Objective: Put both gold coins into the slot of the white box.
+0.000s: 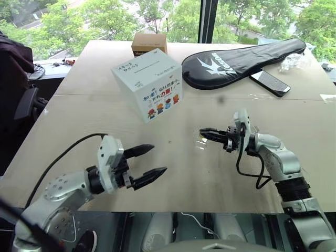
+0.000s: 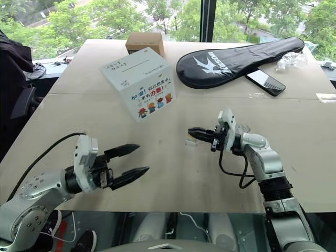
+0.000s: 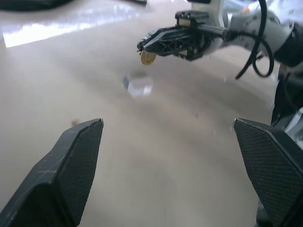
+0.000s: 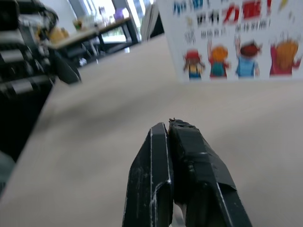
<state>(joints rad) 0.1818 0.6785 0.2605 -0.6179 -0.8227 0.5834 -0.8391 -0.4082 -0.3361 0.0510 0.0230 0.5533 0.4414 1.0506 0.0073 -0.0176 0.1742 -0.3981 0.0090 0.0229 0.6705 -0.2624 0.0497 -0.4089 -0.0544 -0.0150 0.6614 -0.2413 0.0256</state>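
Note:
My right gripper's fingers cover the top of the gold coin. My left gripper should next pinch the gold coin by the exposed lower edge (image 1: 201,136) (image 3: 148,60).
The white box (image 1: 152,86) with cartoon figures stands at the table's middle back, its dark slot (image 1: 149,66) on the top face. My right gripper (image 1: 201,131) hovers over the table in front and to the right of the box, pointing left. It is shut on a gold coin (image 3: 147,57) that sticks out below its tips. Under it, a small clear glossy piece (image 3: 137,85) lies on the table; I cannot tell whether it holds a coin. My left gripper (image 1: 158,159) is open and empty near the front edge, pointing toward the right gripper.
A small brown cardboard box (image 1: 149,43) stands behind the white box. A black racket cover (image 1: 241,60), a phone (image 1: 269,82) and crumpled clear plastic (image 1: 294,62) lie at the back right. The wooden table (image 1: 79,121) ends just in front of the arms.

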